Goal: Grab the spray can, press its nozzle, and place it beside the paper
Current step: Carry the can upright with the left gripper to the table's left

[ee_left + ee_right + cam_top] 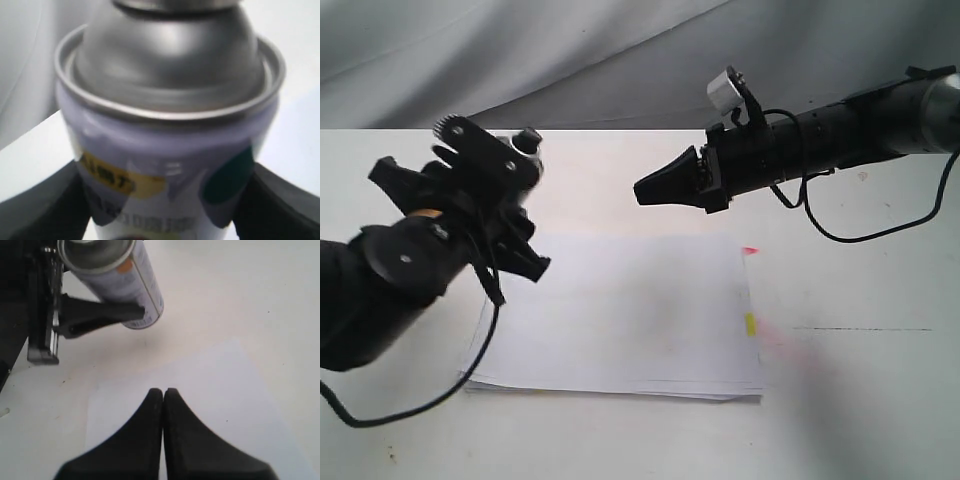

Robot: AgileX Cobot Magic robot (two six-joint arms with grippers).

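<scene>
The spray can [526, 142] hangs tilted high above the white table, so the robot's left gripper needs to stay closed on it until the can is about 10 cm lower and about 12 cm across, at the spot left of the paper. Only then should it let go.
The spray can [170, 115] fills the left wrist view: silver domed top, white label with an orange patch and a teal dot. My left gripper [162, 210] is shut on its body, a black finger on each side. In the right wrist view the can [130, 280] hangs tilted above the table, one left finger [100, 315] across it. In the exterior view my left gripper [510, 215] hides most of the can. The nozzle is in view, just above my left gripper. My right gripper [642, 190] [163, 391] is shut and empty, above the paper's [640, 310] [200, 385] far edge, its tips facing the can.
The paper has a red tab [750, 250] and a yellow tab [749, 323] on its right edge. The white table [860, 400] has bare surface right of the paper. A grey cloth backdrop [620, 60] hangs behind. Cables trail from both arms.
</scene>
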